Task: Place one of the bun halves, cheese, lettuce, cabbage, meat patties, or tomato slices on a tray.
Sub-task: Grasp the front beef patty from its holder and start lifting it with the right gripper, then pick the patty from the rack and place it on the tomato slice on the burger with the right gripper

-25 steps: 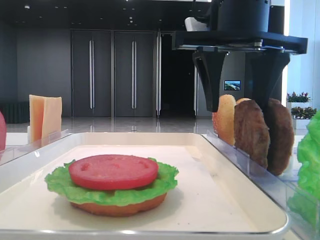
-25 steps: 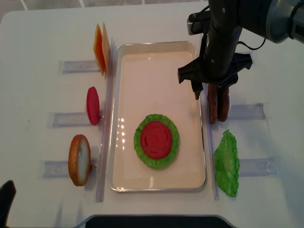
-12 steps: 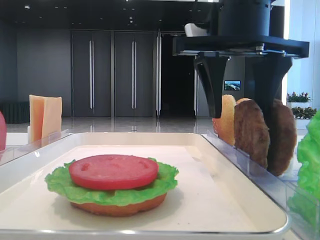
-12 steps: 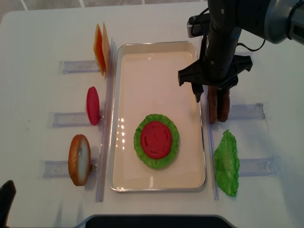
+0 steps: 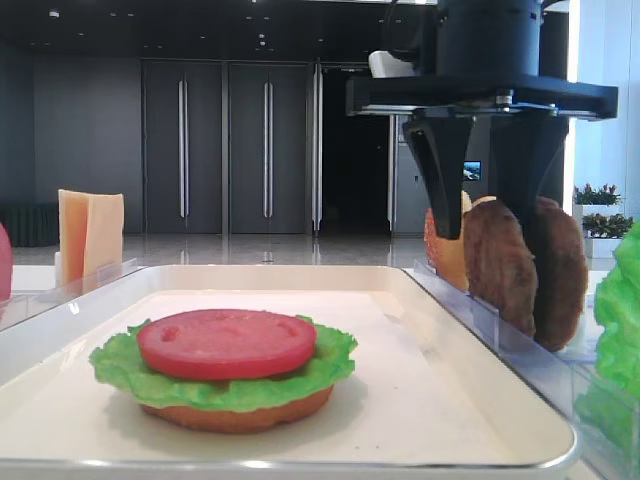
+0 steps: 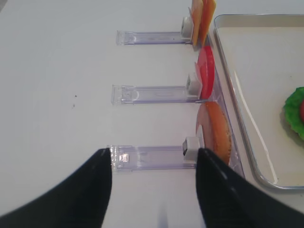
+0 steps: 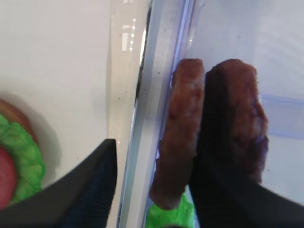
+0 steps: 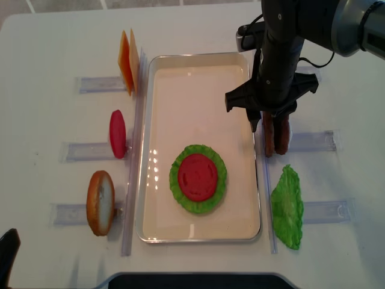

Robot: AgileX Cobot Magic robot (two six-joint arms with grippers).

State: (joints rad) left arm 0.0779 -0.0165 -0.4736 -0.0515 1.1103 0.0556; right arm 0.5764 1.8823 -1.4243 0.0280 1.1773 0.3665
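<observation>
Next, my right gripper grabs the patty nearer the tray across its flat sides at its upper edge (image 8: pixel 268 133), since it stands on edge, its neighbour (image 8: pixel 282 136) close.
On the cream tray (image 8: pixel 192 102) (image 5: pixel 400 350) lies a stack of a bun half (image 5: pixel 240 415), lettuce (image 8: pixel 180 194) and a tomato slice (image 8: pixel 197 176) (image 5: pixel 227 342). Two meat patties (image 8: pixel 277 137) (image 5: pixel 500 260) stand on edge in the right rack. My right gripper (image 8: pixel 267 120) (image 5: pixel 485 200) (image 7: pixel 164 137) straddles the patty nearer the tray (image 7: pixel 178 142), open: one finger hangs over the tray rim, apart from the patty, and the other sits between the two patties. My left gripper (image 6: pixel 154 190) hovers open and empty over the left bun rack.
The left racks hold cheese slices (image 8: pixel 127 62) (image 6: pixel 203 14), a tomato slice (image 8: pixel 117 133) and a bun half (image 8: pixel 100 201) (image 6: pixel 218 133). A lettuce leaf (image 8: pixel 287 208) stands in the near right rack. Another bun half (image 5: pixel 447 245) stands behind the patties.
My right gripper's fingers have drawn closer together around the nearer patty and dropped slightly. The left arm and the food have not moved.
</observation>
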